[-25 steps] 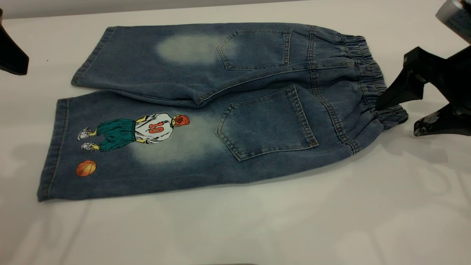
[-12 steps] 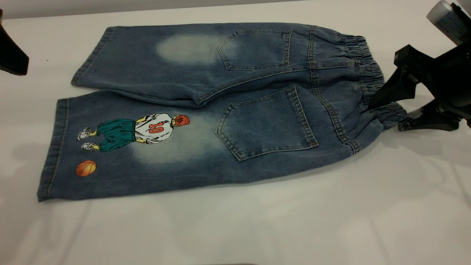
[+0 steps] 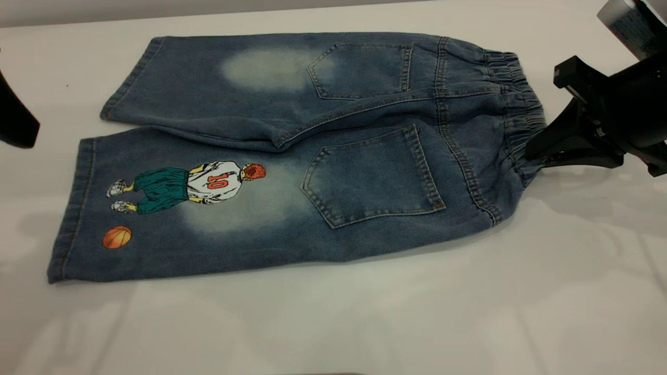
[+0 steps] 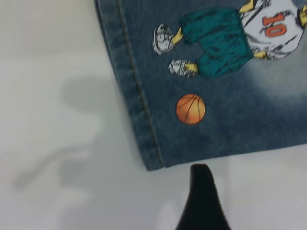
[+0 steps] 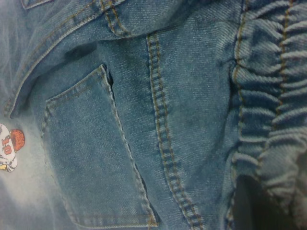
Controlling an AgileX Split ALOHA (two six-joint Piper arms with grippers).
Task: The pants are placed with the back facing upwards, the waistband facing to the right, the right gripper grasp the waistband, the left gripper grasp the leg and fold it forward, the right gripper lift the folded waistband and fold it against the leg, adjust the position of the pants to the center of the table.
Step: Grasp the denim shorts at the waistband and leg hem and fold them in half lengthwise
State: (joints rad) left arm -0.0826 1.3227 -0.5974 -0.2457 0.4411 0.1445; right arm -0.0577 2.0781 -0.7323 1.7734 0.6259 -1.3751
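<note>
The printed leg's hem corner beside the basketball is the part my left gripper will grab next, to fold the printed leg onto the plain leg [image 3: 206,75].
The blue denim pants [image 3: 312,156] lie flat on the white table [image 3: 365,323] with the back pockets up. The elastic waistband [image 3: 521,114] points right and the legs point left. The near leg [image 3: 172,219] carries a printed player [image 4: 230,38] and an orange basketball [image 4: 190,109]. My right gripper [image 3: 536,153] is shut on the waistband's near corner; in the right wrist view the gathered elastic [image 5: 268,110] bunches over a dark finger [image 5: 249,201]. My left gripper [image 3: 18,125] hovers open at the far left, its one visible finger [image 4: 201,191] just off the near leg's hem corner [image 4: 151,163].
White cloth-covered table runs wide in front of the pants and to the left of the hems. A grey wall edge [image 3: 156,10] borders the table's back. The right arm's body [image 3: 625,114] stands off the right end of the waistband.
The right gripper's fingers, apart one second ago, have come together on the waistband corner, which is now drawn up and in. The left gripper has sunk lower at the left edge.
</note>
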